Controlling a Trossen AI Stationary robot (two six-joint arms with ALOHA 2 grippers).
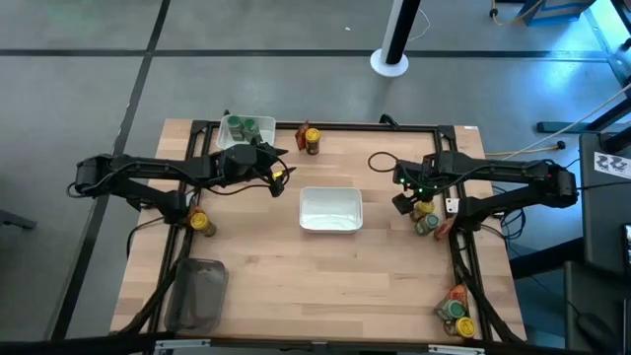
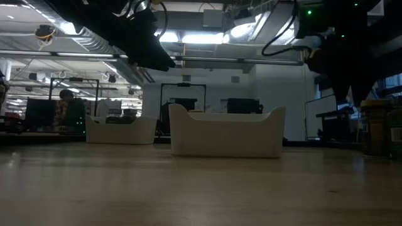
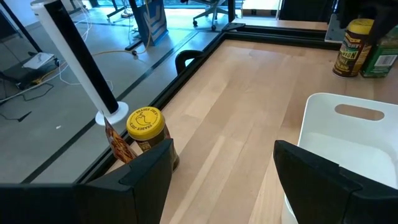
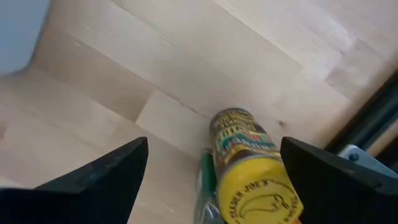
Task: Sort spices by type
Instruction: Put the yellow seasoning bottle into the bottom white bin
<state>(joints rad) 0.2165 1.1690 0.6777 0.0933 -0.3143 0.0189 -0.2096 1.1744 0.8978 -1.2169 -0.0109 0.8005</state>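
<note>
My right fingers also straddle the green-lid jar, so they should lower about 4 cm and shift about 3 cm toward the yellow lid (image 1: 424, 207) before they close on the yellow-lid jar.
My left gripper (image 1: 281, 177) hangs open and empty over the table, left of the middle white tray (image 1: 330, 209). Its wrist view (image 3: 221, 180) looks toward a yellow-lid jar (image 3: 144, 127) and a red-orange packet (image 3: 117, 144) at the far edge. My right gripper (image 1: 406, 200) is open above a yellow-lid jar (image 4: 252, 171) that stands beside a green-lid jar (image 4: 206, 186). Its fingers stand apart on either side of the yellow-lid jar, clear of it. The far white tray (image 1: 229, 123) holds green-lid jars (image 1: 248, 126).
One yellow-lid jar (image 1: 202, 222) stands at the left edge. A clear grey tub (image 1: 197, 294) lies at the near left. A packet, a green-lid jar and a yellow-lid jar cluster at the near right corner (image 1: 455, 314). Bare wood lies in front of the middle tray.
</note>
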